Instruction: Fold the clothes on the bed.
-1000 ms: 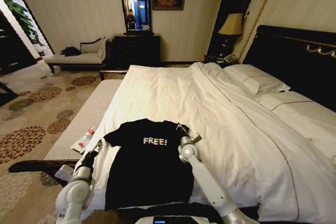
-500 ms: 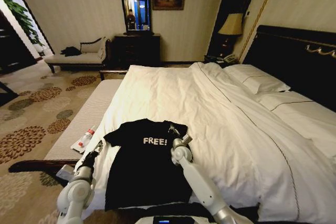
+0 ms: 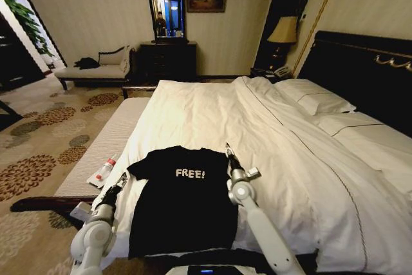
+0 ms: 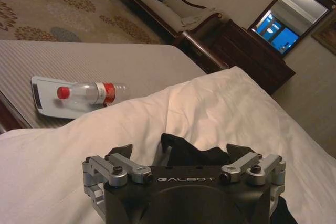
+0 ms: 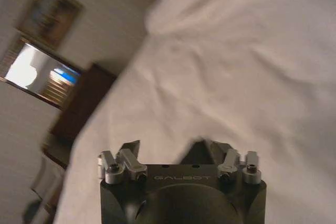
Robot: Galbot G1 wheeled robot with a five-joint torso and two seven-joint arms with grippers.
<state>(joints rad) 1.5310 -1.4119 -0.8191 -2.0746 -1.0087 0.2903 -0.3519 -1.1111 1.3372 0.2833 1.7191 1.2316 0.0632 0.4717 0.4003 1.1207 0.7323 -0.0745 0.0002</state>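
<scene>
The black T-shirt [image 3: 183,207] is lying flat on the duvet and its sleeve stands up in a fold, so next my left gripper should take hold of that raised sleeve fold [image 3: 133,170].
The clothes [image 3: 183,207] are one black T-shirt with white "FREE!" lettering, lying flat and face up near the foot corner of the bed [image 3: 270,120]. My right gripper [image 3: 228,151] hovers at the shirt's right sleeve edge, pointing toward the far side of the bed. In the right wrist view the right gripper [image 5: 173,148] has its fingers apart over white sheet, with a dark scrap by one finger. My left gripper [image 3: 118,188] sits low at the shirt's left side. In the left wrist view the left gripper [image 4: 180,150] is open, with a fold of the black shirt [image 4: 191,156] lying between its fingers.
A pale bench [image 3: 109,140] runs along the bed's left side, carrying a plastic bottle [image 3: 106,169] on a white card [image 4: 47,103]. Patterned carpet lies beyond it. Pillows [image 3: 322,104] and the dark headboard [image 3: 360,69] are at the far right. White duvet spreads right of the shirt.
My right gripper swung left over the shirt's chest, then back right and slightly farther out to the sleeve edge. The left arm stayed put, and the shirt looks unchanged.
</scene>
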